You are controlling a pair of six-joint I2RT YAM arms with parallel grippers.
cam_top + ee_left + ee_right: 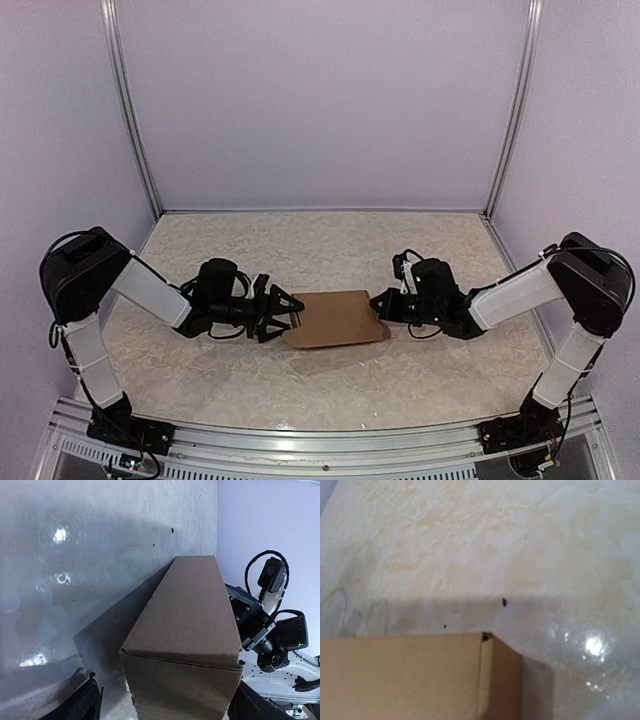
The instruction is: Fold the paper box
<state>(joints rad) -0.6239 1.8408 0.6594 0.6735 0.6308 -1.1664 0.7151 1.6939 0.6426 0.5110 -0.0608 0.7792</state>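
My left gripper should next grab the paper box across its end [297, 321] [181, 691], while my right gripper still holds the opposite end up off the table.
The paper box [335, 318] is a closed brown cardboard box held up off the middle of the table by my right gripper, its long side running left to right. My left gripper [286, 314] is open at the box's left end. In the left wrist view the box [190, 625] fills the middle, its near end between the spread fingers [82, 705], with a gap on the left side. My right gripper [379, 304] is shut on the box's right end. The right wrist view shows only a box corner [405, 677] from close up; its own fingers are out of frame.
The table is a pale marbled surface [320, 250] closed in by lilac walls and two aluminium posts [135, 120], [512, 110] at the back corners. A metal rail [320, 440] runs along the near edge. The right arm [260, 630] shows behind the box in the left wrist view.
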